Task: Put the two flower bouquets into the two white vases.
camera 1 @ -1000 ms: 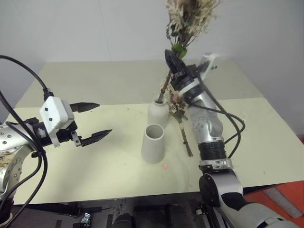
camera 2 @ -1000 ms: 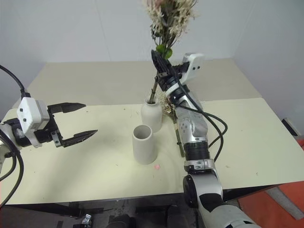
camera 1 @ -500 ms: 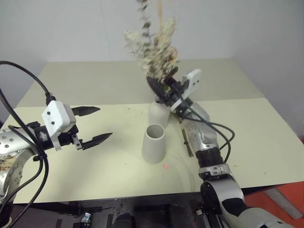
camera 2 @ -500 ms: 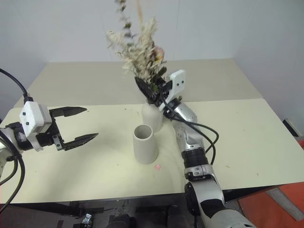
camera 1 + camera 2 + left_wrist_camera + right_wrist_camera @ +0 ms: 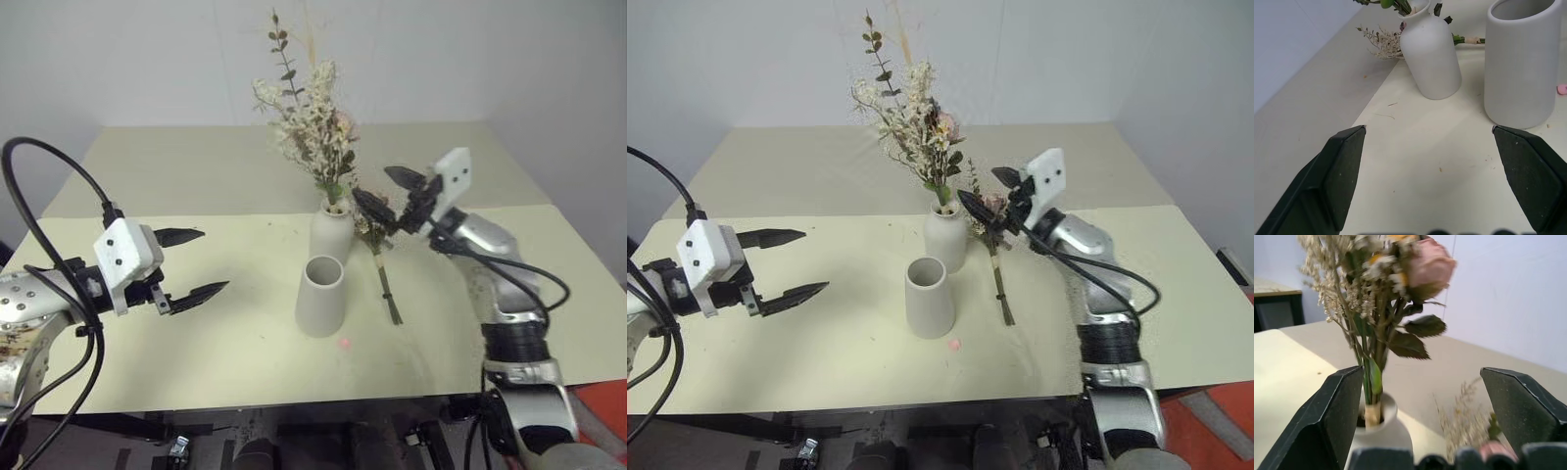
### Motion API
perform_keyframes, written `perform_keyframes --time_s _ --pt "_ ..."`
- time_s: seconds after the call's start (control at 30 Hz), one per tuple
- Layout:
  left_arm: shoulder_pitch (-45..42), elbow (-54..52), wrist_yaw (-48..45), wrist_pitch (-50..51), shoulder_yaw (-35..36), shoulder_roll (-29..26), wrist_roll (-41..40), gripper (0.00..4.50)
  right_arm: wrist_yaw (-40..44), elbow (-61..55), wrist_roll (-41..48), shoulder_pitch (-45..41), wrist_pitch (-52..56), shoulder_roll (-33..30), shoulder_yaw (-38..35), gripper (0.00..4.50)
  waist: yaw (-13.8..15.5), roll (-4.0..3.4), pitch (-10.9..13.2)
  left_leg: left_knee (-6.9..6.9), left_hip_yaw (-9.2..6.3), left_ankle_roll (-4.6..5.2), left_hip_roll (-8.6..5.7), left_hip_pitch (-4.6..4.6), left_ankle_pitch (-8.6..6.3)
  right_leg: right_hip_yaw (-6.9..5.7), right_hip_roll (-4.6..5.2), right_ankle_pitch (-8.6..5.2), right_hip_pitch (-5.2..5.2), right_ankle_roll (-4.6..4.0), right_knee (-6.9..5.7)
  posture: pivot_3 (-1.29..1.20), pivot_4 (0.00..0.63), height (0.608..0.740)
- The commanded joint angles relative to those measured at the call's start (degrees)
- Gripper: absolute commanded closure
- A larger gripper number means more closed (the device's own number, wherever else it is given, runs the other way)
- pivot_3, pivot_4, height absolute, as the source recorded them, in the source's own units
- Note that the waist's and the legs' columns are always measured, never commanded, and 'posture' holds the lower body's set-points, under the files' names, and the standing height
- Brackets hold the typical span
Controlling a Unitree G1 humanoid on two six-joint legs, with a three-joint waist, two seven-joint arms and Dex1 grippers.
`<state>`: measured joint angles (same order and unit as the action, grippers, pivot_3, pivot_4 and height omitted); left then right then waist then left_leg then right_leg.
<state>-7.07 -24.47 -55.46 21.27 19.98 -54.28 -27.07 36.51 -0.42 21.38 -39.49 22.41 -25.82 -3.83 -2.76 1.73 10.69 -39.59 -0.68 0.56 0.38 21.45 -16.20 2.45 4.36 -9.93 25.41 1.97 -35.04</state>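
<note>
The petals are delicate and crowd the bouquet's head, so my right gripper will next grab the lying bouquet by its stems just below the tan wrap (image 5: 382, 274) to put it into a vase.
One flower bouquet (image 5: 313, 122) stands upright with its stems in the narrow-necked white vase (image 5: 331, 235). The other bouquet (image 5: 380, 262) lies flat on the table just right of that vase, stems toward me. The wide-mouthed cone vase (image 5: 320, 296) stands empty in front of the bottle vase. My right gripper (image 5: 384, 194) is open, hovering to the right of the standing bouquet and above the lying one, holding nothing. My left gripper (image 5: 193, 262) is open at the left, well clear of both vases. The right wrist view shows the planted stems (image 5: 1371, 382) between the spread fingers.
A small pink bit (image 5: 343, 343) lies on the cream table (image 5: 196, 176) in front of the cone vase. The table's front edge runs just below it. Broad bare tabletop lies behind the vases and to the far right.
My right gripper opened and let go of the bouquet, which now stands in the bottle vase. The gripper drew back to the right and down. The left gripper stayed put.
</note>
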Motion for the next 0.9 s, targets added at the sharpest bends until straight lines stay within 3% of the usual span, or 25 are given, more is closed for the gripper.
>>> perform_keyframes --time_s 0.03,0.17,0.3,0.63,0.73,0.9 --pt "-1.5 0.3 -0.6 -1.7 0.0 -0.6 0.1 0.00 -0.2 -9.9 1.1 0.9 14.0 -6.5 1.1 0.04 0.1 0.00 0.0 -0.01 0.00 0.00 0.00 0.00 0.00 0.00 0.00 0.00 0.00 0.00 0.00 0.00 0.150 0.740" --pt "-2.8 0.6 -1.4 -1.6 -0.4 -0.4 -0.9 0.00 -0.2 -13.6 3.8 0.2 30.2 -10.2 4.7 0.04 0.1 0.03 0.0 -0.03 0.01 0.01 0.02 -0.09 0.00 0.00 -0.02 -0.02 -0.12 -0.01 0.03 0.00 0.150 0.740" --pt "-3.8 0.5 -2.6 -0.8 0.0 -0.4 -2.4 0.00 -4.3 -9.2 2.2 -3.1 41.0 -8.5 8.1 0.04 0.1 0.03 0.0 -0.04 0.02 0.01 0.01 -0.16 0.00 0.02 -0.03 -0.03 -0.16 -0.01 0.02 0.00 0.150 0.740" --pt "1.9 -2.0 -5.0 0.9 4.9 -1.3 -5.6 0.00 -5.5 3.9 -2.1 -5.9 42.8 -5.3 13.5 0.04 0.1 0.04 0.0 -0.09 0.00 0.02 -0.01 0.03 -0.01 -0.02 0.01 -0.03 -0.07 -0.01 0.05 0.00 0.150 0.740" --pt "3.6 -3.1 -4.3 1.2 6.5 -1.2 -5.5 0.00 -5.1 7.6 -2.9 -7.0 41.8 -4.2 13.8 0.58 0.1 0.04 0.0 -0.09 0.01 0.02 0.00 0.00 -0.01 0.00 -0.01 -0.03 -0.07 -0.01 0.05 0.00 0.150 0.740" --pt "5.5 -5.0 -3.3 2.2 7.9 -0.5 -6.0 0.00 -4.3 11.8 -4.4 -9.1 41.5 -3.0 14.5 2.33 0.1 0.04 0.0 -0.08 0.01 0.02 0.00 -0.05 -0.01 0.00 -0.01 -0.03 -0.10 -0.01 0.04 0.00 0.150 0.740"
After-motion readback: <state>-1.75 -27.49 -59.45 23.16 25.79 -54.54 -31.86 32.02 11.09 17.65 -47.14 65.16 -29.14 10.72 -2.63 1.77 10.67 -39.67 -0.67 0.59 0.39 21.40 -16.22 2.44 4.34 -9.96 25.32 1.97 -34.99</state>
